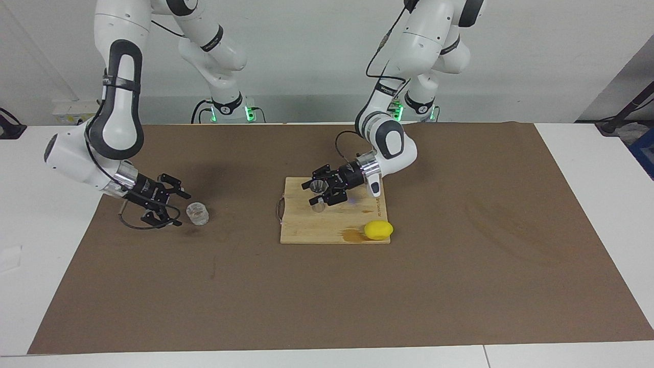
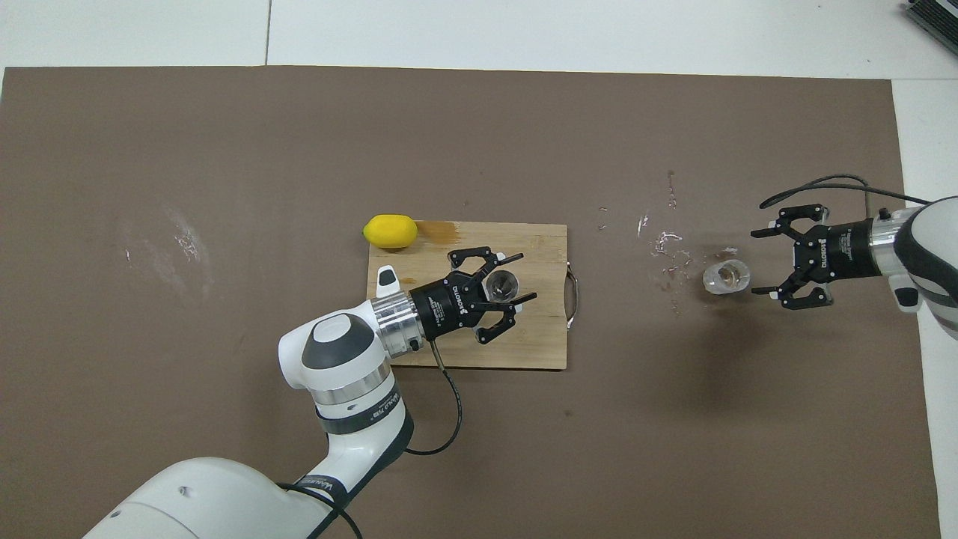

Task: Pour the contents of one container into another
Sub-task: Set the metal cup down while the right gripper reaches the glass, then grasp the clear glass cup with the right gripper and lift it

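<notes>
I would miss if I closed my right gripper now, because its fingers stop short of the clear glass cup [image 1: 197, 213] on the brown mat. I need to first lower the gripper about 3 cm and move it about 2 cm toward the cup.
The short clear glass cup [image 1: 197, 213] stands upright on the brown mat toward the right arm's end of the table; it also shows in the overhead view [image 2: 726, 277]. My right gripper [image 1: 181, 209] is open, low beside the cup, its fingertips just short of it and not touching [image 2: 755, 262]. The small metal jigger [image 1: 318, 186] stands upright on the wooden cutting board [image 1: 332, 230], seen from above as a round rim [image 2: 501, 284]. My left gripper [image 1: 312, 194] is down at the jigger on the board [image 2: 524, 278].
A yellow lemon [image 1: 378, 230] lies at the board's corner farthest from the robots, next to a wet brown stain; the overhead view shows it too [image 2: 389, 230]. Small pale spill marks dot the mat [image 2: 666, 247] between board and cup. A brown mat [image 1: 460, 255] covers the table.
</notes>
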`<act>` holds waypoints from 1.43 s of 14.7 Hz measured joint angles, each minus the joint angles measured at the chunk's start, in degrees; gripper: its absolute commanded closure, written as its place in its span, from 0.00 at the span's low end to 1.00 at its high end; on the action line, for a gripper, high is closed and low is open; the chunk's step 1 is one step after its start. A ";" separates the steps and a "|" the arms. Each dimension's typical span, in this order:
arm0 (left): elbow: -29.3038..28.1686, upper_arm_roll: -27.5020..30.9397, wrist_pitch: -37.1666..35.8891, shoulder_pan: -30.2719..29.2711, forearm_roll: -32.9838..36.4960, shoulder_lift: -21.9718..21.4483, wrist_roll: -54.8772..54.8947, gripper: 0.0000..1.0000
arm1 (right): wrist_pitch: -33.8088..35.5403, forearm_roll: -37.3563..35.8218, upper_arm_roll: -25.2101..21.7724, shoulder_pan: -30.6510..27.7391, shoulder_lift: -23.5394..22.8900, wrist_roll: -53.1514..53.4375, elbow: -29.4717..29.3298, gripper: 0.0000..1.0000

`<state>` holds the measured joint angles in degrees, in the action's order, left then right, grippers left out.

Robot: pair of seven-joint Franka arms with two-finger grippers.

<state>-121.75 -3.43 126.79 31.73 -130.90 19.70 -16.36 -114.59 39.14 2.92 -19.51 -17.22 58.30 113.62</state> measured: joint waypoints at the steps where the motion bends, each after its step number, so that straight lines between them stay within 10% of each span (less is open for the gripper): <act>1: 0.00 0.00 0.04 0.00 0.00 0.00 0.01 0.00 | -0.02 0.61 0.00 -0.37 -0.71 -0.70 0.24 0.05; 10: 0.00 0.03 0.16 0.00 0.00 0.44 0.01 0.00 | -1.61 6.99 0.27 -0.31 -1.67 -5.31 4.06 0.35; 15: -0.11 0.01 0.13 0.01 0.00 0.50 -0.01 0.00 | -1.60 7.73 0.35 -0.27 -1.63 -5.31 4.07 0.97; 21: -0.64 -0.03 0.07 0.04 0.00 0.40 -0.01 0.00 | -1.32 7.94 0.64 1.13 0.28 -2.71 3.53 1.00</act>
<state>-122.39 -3.46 126.86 31.77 -130.90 20.10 -16.37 -115.91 47.08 3.56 -18.38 -16.94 55.59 117.16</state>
